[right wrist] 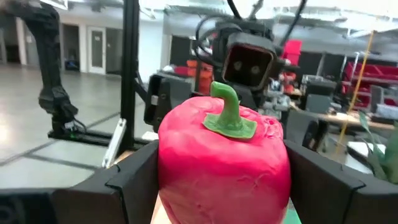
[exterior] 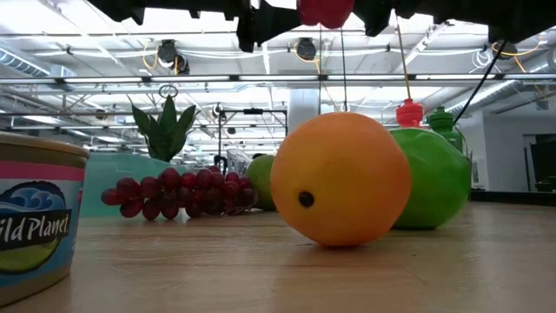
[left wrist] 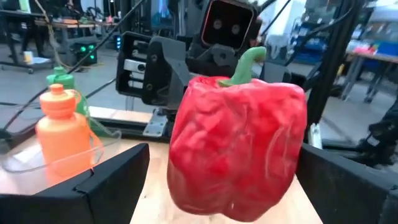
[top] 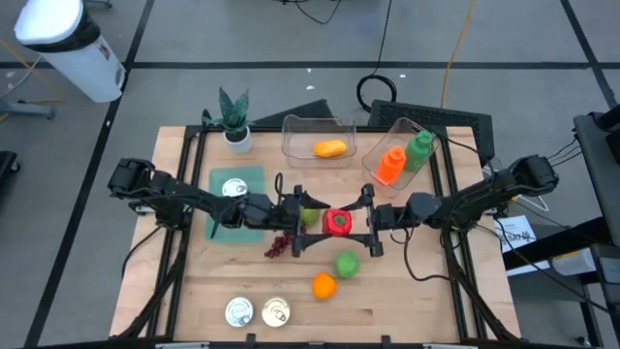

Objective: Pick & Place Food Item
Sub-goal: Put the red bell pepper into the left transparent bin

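Observation:
I should close my left gripper on the red pepper, since its fingers reach level on either side of the pepper.
A red bell pepper [top: 337, 221] with a green stem [right wrist: 227, 112] hangs high above the table's middle, between my two grippers, which face each other. My right gripper [top: 359, 222] comes from the table's right and is shut on it. My left gripper [top: 312, 221] comes from the left and is open. Its fingers [left wrist: 115, 183] stand on either side of the pepper [left wrist: 239, 149], with a gap showing only on the left side in the left wrist view. In the low view the pepper [exterior: 325, 10] shows only at the upper edge. My right gripper pinches the pepper's two opposite side walls [right wrist: 171, 171] between its two fingers [right wrist: 127, 180]. It comes level from the table's right side. The pepper sits upright, stem up, lifted clear of the table.
Below lie dark grapes [top: 278, 246], a green fruit [top: 346, 263], an orange [top: 324, 285] and two cans [top: 257, 311]. A can sits on a green mat [top: 254, 180]. At the back stand a plant [top: 233, 121] and clear bins [top: 291, 134] with an orange food and two bottles [top: 390, 163].

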Motion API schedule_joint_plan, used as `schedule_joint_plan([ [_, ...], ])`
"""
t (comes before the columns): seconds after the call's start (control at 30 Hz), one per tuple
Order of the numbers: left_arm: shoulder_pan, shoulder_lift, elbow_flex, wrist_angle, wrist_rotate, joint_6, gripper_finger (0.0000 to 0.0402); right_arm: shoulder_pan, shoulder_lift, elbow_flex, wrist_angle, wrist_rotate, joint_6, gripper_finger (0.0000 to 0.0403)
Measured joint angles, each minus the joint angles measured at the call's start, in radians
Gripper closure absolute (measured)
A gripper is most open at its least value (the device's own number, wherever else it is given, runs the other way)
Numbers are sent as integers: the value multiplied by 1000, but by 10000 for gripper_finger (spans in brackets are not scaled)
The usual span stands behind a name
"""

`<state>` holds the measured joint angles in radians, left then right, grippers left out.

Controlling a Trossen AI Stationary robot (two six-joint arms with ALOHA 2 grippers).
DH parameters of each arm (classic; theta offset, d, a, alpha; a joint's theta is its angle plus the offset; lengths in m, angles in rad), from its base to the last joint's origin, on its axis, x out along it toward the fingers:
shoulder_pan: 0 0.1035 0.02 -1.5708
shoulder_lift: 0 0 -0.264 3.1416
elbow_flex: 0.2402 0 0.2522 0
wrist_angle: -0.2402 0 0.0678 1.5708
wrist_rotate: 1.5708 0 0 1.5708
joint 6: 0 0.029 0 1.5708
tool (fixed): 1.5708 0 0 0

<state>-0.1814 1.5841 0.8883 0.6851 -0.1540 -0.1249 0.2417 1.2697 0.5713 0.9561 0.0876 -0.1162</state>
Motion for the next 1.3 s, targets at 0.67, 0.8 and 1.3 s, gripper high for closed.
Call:
schedule_joint_plan([
  [0.67, 13, 0, -1, 12, 45, 37, 145, -19, 39, 8, 36, 14, 6, 119],
  [0.8, 14, 1, -1, 15, 44, 41, 144, -15, 10, 10, -32, 71, 1, 106],
  [1.3, 12, -30, 0, 3, -71, 128, 139, -17, -300, 9, -518, 190, 108, 73],
])
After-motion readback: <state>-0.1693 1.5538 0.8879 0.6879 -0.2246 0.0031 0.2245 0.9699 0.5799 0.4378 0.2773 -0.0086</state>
